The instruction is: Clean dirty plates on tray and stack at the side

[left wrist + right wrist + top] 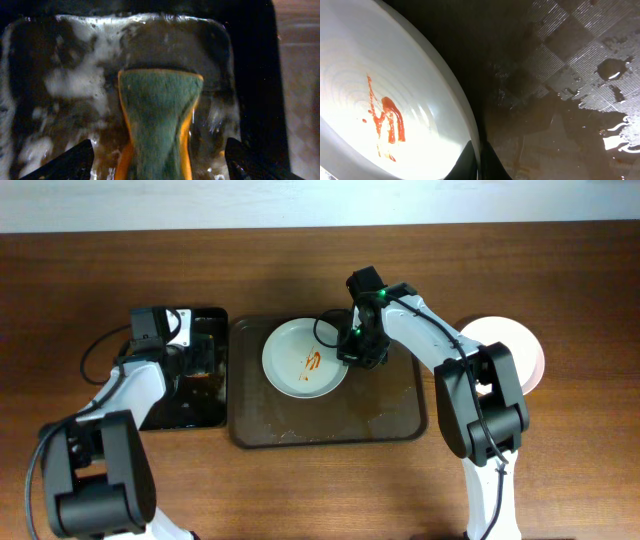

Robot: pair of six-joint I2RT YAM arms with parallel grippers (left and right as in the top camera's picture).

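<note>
The flared end needs to stay free to clean the plate. My left gripper should next grab the green-and-orange sponge (157, 115) across its narrow middle (156, 149).
One white plate (295, 355) smeared with red sauce sits at the back of the brown tray (380, 405). My right gripper (352, 358) is shut on the plate's right rim. In the right wrist view the rim runs between the two black fingers (495, 167), with the sauce streaks on the plate (395, 90) to their left and the wet tray (560, 75) to their right. My left gripper (200, 360) hangs open over the black tray. A green-and-orange sponge (157, 115) lies between its spread fingers (70, 162) without touching them.
The narrow black tray (170, 405) left of the brown tray holds foamy water (75, 80). Another white plate (520, 345) rests on the table right of the brown tray, partly behind my right arm. Water droplets and smears lie on the brown tray right of the plate.
</note>
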